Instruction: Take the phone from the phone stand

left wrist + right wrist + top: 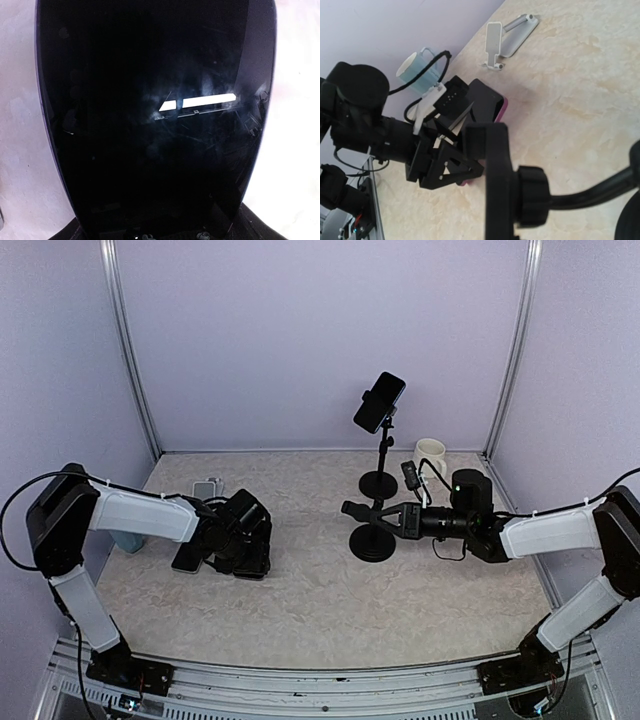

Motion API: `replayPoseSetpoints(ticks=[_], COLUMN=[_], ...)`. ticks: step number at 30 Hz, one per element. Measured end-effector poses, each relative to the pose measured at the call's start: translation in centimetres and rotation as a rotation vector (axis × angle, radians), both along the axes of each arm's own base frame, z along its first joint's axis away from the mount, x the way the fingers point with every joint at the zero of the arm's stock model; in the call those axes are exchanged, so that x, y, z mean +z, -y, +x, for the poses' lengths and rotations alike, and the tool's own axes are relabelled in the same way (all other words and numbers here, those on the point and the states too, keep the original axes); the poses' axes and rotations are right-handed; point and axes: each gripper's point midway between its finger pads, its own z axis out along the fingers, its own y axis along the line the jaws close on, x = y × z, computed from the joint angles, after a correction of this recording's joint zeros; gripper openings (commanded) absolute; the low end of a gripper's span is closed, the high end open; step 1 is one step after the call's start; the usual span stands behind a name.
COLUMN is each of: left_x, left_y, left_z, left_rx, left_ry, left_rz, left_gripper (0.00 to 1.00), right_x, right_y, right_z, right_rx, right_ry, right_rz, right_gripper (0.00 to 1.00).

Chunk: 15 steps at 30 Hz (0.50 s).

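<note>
The black phone is low over flat, open table and would land there if my left gripper opened now, so it is time for my left gripper to release it.
A black phone with a magenta edge (487, 102) lies low on the table at the left (187, 558); its dark screen (150, 125) fills the left wrist view. My left gripper (215, 550) sits at its near end, fingers astride it, and appears shut on it; it also shows in the right wrist view (447, 167). The front phone stand (372, 545) has an empty clamp (496, 170). My right gripper (378, 515) holds this stand's clamp; its fingers are out of the right wrist view. A second stand at the back (378, 480) holds another black phone (380, 402).
A white mug (430, 452) stands at the back right. A small silver folding stand (207, 488) lies at the back left, also in the right wrist view (505, 42). A pale blue cup (417, 67) stands by the left wall.
</note>
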Motion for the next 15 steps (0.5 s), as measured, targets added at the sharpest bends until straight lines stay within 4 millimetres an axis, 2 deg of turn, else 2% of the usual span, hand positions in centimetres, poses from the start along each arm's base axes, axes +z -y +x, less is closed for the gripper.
replayPoseSetpoints(ticks=[3,9,15], left_x=[-0.01,-0.09,-0.17], left_y=[-0.07,0.01,0.05], left_z=[0.16,0.3,0.0], left_rx=[0.012,0.017,0.017], left_ry=[0.004,0.009,0.013], left_rz=[0.004,0.025,0.046], left_gripper=[0.3,0.54,0.68], right_x=[0.01,-0.01,0.12], right_y=[0.0,-0.03,0.04], right_z=[0.0,-0.06,0.08], right_rx=[0.0,0.005,0.005], right_ry=[0.0,-0.001,-0.003], right_rz=[0.0,0.001,0.002], right_gripper=[0.0,0.0,0.0])
